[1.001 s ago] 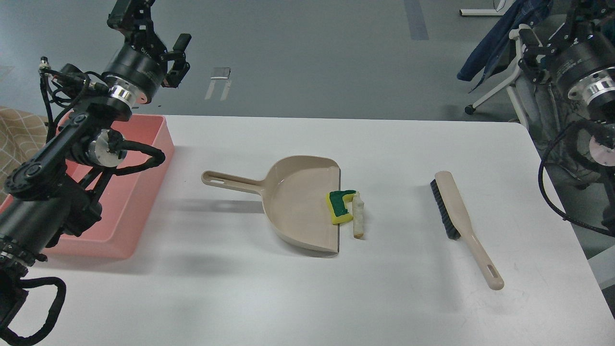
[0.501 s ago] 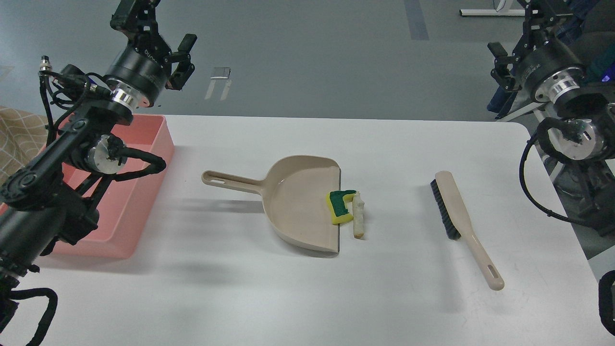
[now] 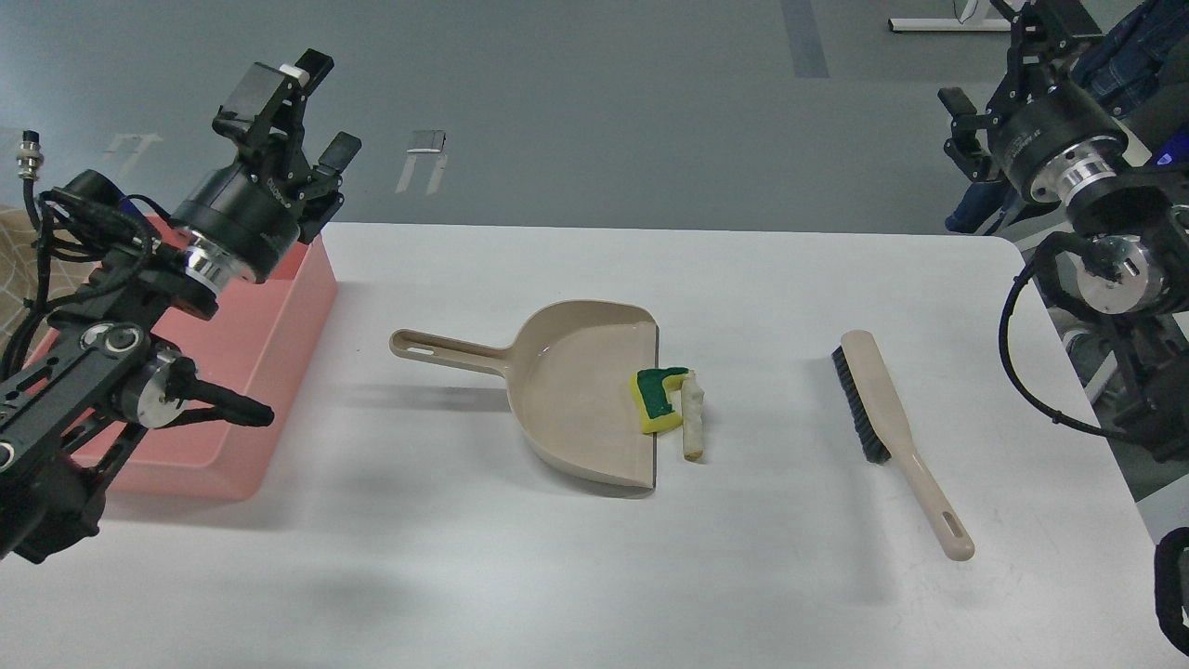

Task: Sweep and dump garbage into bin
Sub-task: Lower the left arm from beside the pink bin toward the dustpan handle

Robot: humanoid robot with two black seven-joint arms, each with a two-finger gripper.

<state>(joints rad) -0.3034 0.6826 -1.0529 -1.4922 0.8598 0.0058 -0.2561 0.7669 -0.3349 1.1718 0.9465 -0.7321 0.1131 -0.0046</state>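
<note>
Next, my left gripper grabs the dustpan by its slim handle (image 3: 440,349), since the dustpan's scoop is far wider than the span of my fingers.
The yellow sponge scrap with a green top (image 3: 659,399) lies across the open lip of the beige dustpan (image 3: 571,390) in the middle of the table. The white bread-like slice (image 3: 692,424) lies on the table just right of the lip, touching the sponge. The pink bin (image 3: 279,307) stands at the table's left edge. My left gripper (image 3: 279,82) is raised above the bin's far corner, open and empty. My right gripper (image 3: 1045,14) is high at the far right, partly cut off by the top edge, away from the table's things.
A beige hand brush (image 3: 894,429) with black bristles lies on the table right of the garbage, handle toward me. A chair with blue cloth (image 3: 1129,46) stands behind my right arm. The table's near part is bare white.
My left arm has dropped lower, bringing its gripper fully into view over the bin's far corner. My right arm has shifted slightly. Dustpan, garbage and brush have not moved.
</note>
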